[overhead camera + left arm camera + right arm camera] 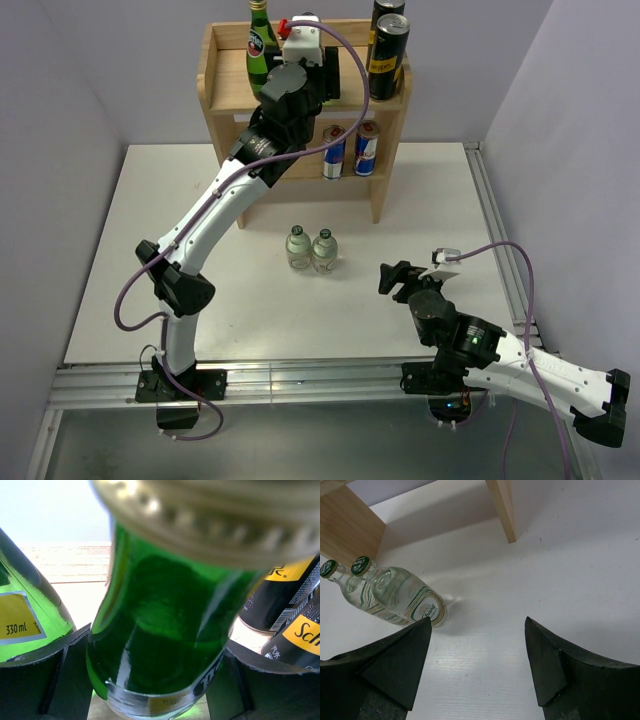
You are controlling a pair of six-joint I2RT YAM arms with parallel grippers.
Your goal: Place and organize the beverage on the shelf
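My left gripper is ready to release the green glass bottle [160,630] and needs to do so, because the bottle would come to rest on the flat top level of the shelf.
The light-wood shelf [222,95] stands at the back of the table. My left gripper [322,72] reaches over its top tier. In the left wrist view this gripper [157,680] is shut on a green glass bottle [160,630] with a gold cap [215,515]; both fingers press its sides. A second green bottle [261,48] stands just to its left. Two clear bottles [298,247] [324,250] stand mid-table. My right gripper [392,277] hovers open to their right, nothing between its fingers [405,660].
Two black-and-yellow cans [388,55] stand at the right of the top tier, close to the held bottle [295,620]. Two blue-silver cans [334,152] [366,148] sit on the lower tier. The shelf's leg [502,510] shows ahead of the right gripper.
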